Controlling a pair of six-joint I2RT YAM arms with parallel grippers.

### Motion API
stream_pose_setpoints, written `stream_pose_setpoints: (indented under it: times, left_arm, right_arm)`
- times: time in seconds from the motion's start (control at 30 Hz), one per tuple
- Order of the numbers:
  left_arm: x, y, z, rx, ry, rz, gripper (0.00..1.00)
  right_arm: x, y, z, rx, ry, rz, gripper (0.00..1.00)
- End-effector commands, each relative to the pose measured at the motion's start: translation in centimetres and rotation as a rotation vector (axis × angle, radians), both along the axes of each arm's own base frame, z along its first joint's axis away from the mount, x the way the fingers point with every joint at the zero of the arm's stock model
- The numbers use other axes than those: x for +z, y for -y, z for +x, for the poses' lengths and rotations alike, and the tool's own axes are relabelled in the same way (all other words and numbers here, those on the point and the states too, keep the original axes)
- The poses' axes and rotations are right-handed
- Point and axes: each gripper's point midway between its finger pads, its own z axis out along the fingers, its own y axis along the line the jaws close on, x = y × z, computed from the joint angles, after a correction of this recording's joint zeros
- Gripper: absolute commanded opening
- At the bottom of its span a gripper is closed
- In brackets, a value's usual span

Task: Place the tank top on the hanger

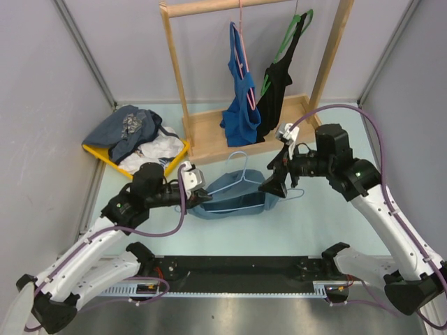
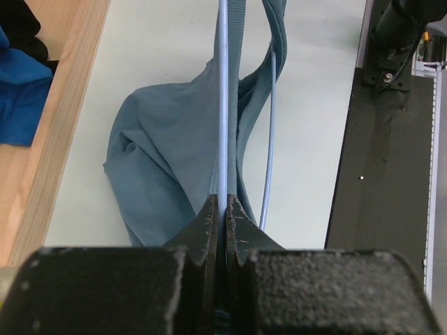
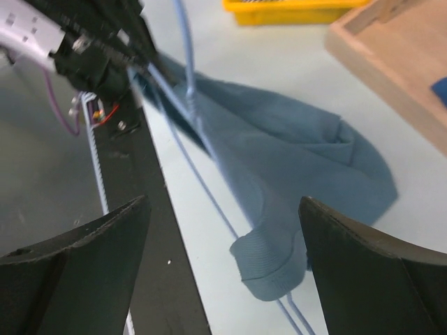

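The tank top's ribbed fold is still below my right gripper's fingers in the right wrist view, so it is too early to close on it. The gripper lowers first.
The dusty teal tank top (image 1: 234,201) lies bunched on the table between the arms, draped over the pale blue wire hanger (image 1: 237,178), whose hook points to the rack. My left gripper (image 1: 197,190) is shut on the hanger's wire at its left end; in the left wrist view the wire (image 2: 223,105) runs straight out of the closed jaws over the tank top (image 2: 167,160). My right gripper (image 1: 274,187) is open and empty just above the tank top's right end; in the right wrist view a folded strap end (image 3: 276,262) lies between its fingers, with the hanger wire (image 3: 209,199) beside it.
A wooden rack (image 1: 209,132) at the back holds a royal-blue top on a pink hanger (image 1: 241,91) and a black top on a green hanger (image 1: 279,84). A yellow tray (image 1: 105,155) with piled clothes stands at the back left. A black rail (image 1: 237,269) runs along the near edge.
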Motion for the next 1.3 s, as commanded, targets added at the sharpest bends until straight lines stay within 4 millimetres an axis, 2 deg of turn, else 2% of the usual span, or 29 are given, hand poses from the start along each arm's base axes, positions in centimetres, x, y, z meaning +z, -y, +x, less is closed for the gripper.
stream_pose_setpoints:
  times: [0.0,0.13,0.23,0.5,0.6,0.63,0.67,0.73,0.8,0.87,0.9,0.93,1.07,1.13,1.17,1.2,1.23,1.27]
  left_arm:
    - [3.6,-0.4,-0.4,-0.047,0.096,-0.035,0.00]
    - [4.0,-1.0,-0.2,-0.034,0.110,-0.022,0.00]
    - [4.4,-1.5,-0.1,-0.011,0.126,-0.019,0.00]
    - [5.8,-2.2,-1.4,-0.017,0.156,-0.048,0.00]
    - [6.0,-2.4,-1.6,-0.014,0.163,-0.048,0.00]
    - [6.1,-2.5,-1.5,-0.009,0.165,-0.048,0.00]
    - [6.1,-2.6,-1.4,-0.004,0.168,-0.045,0.00]
    - [6.2,-2.6,-1.2,0.008,0.171,-0.044,0.00]
    - [6.2,-2.8,-0.9,0.029,0.175,-0.039,0.00]
    - [6.3,-2.8,-0.6,0.045,0.184,-0.044,0.00]
    - [6.0,-3.0,-0.4,0.061,0.184,-0.042,0.00]
    - [6.2,-2.9,-0.2,0.065,0.195,-0.051,0.00]
    - [6.5,-2.8,0.3,0.091,0.202,-0.086,0.00]
    - [6.6,-2.5,0.4,0.088,0.206,-0.103,0.04]
    - [6.6,-2.4,0.5,0.086,0.205,-0.107,0.07]
    - [6.6,-2.2,0.6,0.084,0.203,-0.110,0.15]
    - [6.4,-2.0,0.9,0.084,0.189,-0.105,0.28]
    - [6.6,-1.9,0.9,0.081,0.187,-0.106,0.34]
  right_arm:
    - [-0.8,-0.6,-2.5,0.123,0.004,-0.017,0.93]
    - [-2.1,-1.0,-3.1,0.137,-0.008,-0.056,0.93]
    - [-2.9,-1.0,-2.7,0.122,-0.015,-0.087,0.93]
    - [-3.7,-1.4,-1.9,0.114,-0.014,-0.101,0.92]
    - [-4.3,-1.4,-1.8,0.109,-0.028,-0.113,0.88]
    - [-4.4,-1.5,-1.8,0.115,-0.035,-0.115,0.84]
    - [-4.4,-1.7,-2.0,0.122,-0.034,-0.114,0.74]
    - [-4.3,-1.6,-2.1,0.120,-0.028,-0.117,0.61]
    - [-4.2,-1.6,-2.3,0.123,-0.026,-0.118,0.53]
    - [-4.0,-1.7,-2.4,0.126,-0.024,-0.117,0.40]
    - [-4.1,-1.6,-2.4,0.122,-0.021,-0.120,0.25]
    - [-4.1,-1.7,-2.2,0.112,-0.018,-0.121,0.01]
    - [-4.0,-1.7,-2.0,0.096,-0.005,-0.116,0.00]
    - [-3.7,-1.9,-1.9,0.089,0.011,-0.107,0.00]
    - [-3.6,-1.9,-1.7,0.077,0.019,-0.106,0.00]
    - [-3.4,-2.1,-1.7,0.073,0.031,-0.092,0.00]
    - [-3.4,-2.3,-1.8,0.073,0.036,-0.090,0.00]
    - [-3.2,-2.3,-1.7,0.063,0.051,-0.088,0.00]
